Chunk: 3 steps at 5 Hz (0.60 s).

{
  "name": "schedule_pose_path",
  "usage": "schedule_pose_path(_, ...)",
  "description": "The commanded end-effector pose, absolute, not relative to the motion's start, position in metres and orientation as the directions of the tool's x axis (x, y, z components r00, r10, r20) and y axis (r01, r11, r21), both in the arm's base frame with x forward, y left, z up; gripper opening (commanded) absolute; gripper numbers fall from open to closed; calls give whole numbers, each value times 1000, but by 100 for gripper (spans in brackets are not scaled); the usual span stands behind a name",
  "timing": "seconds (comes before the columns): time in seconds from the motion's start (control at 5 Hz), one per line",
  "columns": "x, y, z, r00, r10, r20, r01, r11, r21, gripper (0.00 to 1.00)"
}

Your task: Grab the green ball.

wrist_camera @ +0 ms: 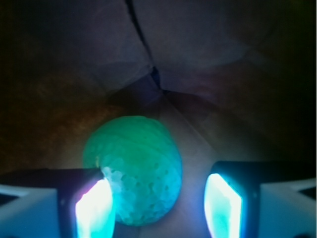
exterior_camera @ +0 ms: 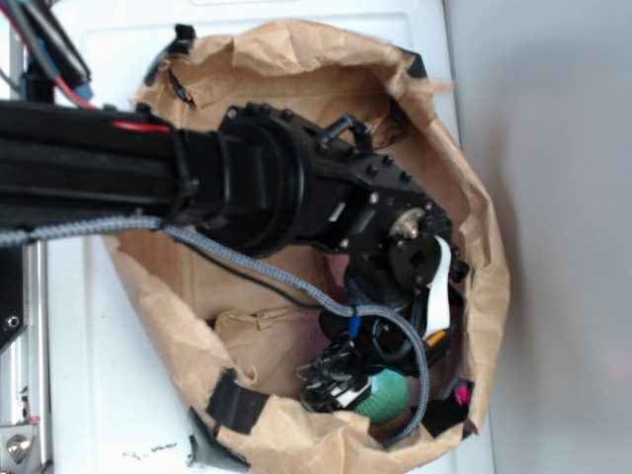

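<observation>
My gripper will next take hold of the ball by its round dimpled sides, and that will let it get the green ball (exterior_camera: 385, 398) out of the paper bag.
The green ball (wrist_camera: 133, 168) is round and dimpled and lies on the brown paper floor of the bag. It sits between my two fingers, against the left pad (wrist_camera: 96, 208), with a gap to the right pad (wrist_camera: 223, 206). My gripper (wrist_camera: 158, 208) is open around it. In the exterior view the ball (exterior_camera: 385, 398) shows at the bottom of the bag, just beside my gripper (exterior_camera: 348, 387), whose fingers are mostly hidden by cable and the wrist.
A crumpled brown paper bag (exterior_camera: 474, 197) walls in the space on all sides, taped with black strips (exterior_camera: 232, 403). A grey braided cable (exterior_camera: 257, 265) loops across the bag. A small pink object (exterior_camera: 460, 394) lies near the bag's lower right wall.
</observation>
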<state>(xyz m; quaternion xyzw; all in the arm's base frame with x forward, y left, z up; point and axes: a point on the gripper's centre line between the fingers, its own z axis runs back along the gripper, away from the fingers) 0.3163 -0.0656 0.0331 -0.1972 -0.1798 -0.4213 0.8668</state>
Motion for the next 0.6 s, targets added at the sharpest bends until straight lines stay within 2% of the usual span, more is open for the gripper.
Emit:
schedule_pose_path(0.0,310,-53,75,570,-627,532,790,596,-144,0)
schedule_pose_path(0.2,303,-45,91,589,-604,537,768,624,-142,0)
schedule_pose_path(0.4,295,-34,104,601,-579,551,735,671,-98,0)
